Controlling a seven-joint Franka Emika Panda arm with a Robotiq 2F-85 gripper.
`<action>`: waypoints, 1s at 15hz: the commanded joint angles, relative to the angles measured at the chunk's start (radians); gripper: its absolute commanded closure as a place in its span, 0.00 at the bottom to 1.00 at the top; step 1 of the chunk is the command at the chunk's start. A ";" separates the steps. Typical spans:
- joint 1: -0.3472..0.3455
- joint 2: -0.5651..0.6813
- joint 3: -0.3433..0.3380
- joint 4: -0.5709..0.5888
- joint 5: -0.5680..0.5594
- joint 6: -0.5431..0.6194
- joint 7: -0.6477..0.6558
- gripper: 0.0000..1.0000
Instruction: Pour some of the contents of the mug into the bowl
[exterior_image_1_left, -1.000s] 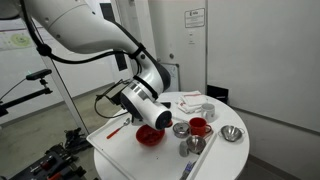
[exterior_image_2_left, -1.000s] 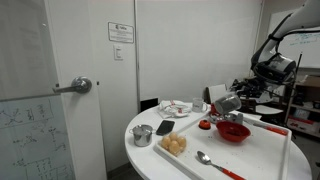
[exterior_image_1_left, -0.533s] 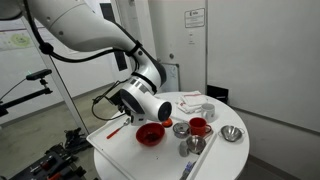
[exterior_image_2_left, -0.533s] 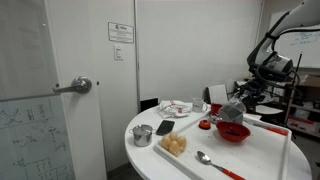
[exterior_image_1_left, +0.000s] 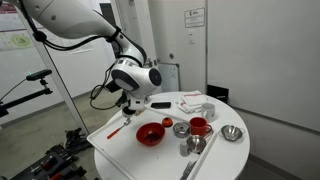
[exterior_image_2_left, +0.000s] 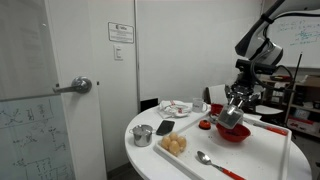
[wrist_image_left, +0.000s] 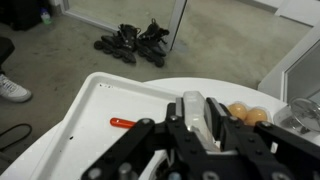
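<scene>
The grey mug (wrist_image_left: 198, 108) stays in my gripper for now until its base sits on the white tray (wrist_image_left: 145, 105), since the mug's lower edge hangs above the tray.
The red bowl (exterior_image_1_left: 150, 135) sits on the white round table, and it also shows in an exterior view (exterior_image_2_left: 238, 134). My gripper (exterior_image_1_left: 130, 103) is strongly tilted, above the bowl and to its side. In an exterior view the gripper (exterior_image_2_left: 233, 104) holds a grey mug above the tray, beside the bowl. In the wrist view the jaws (wrist_image_left: 200, 122) are nearly together on a pale grey piece of the mug (wrist_image_left: 198, 108). The rest of the mug is hidden by the gripper.
A bright red mug (exterior_image_1_left: 198, 127) and steel bowls (exterior_image_1_left: 232, 133) (exterior_image_2_left: 143, 135) stand beside the red bowl. Eggs (exterior_image_2_left: 175, 145) (wrist_image_left: 250, 113) and a spoon (exterior_image_2_left: 205, 158) lie nearby. An orange-handled utensil (exterior_image_1_left: 115, 130) (wrist_image_left: 125, 122) lies near the table edge. A door stands close behind.
The arm has swung from a tilted pose over the bowl to a more upright one. The gripper has come down a little and moved away from the bowl's middle.
</scene>
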 joint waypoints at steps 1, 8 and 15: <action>0.094 -0.053 0.047 0.008 -0.122 0.152 0.182 0.91; 0.224 0.078 0.136 0.097 -0.446 0.279 0.555 0.91; 0.250 0.219 0.150 0.139 -0.654 0.433 0.806 0.91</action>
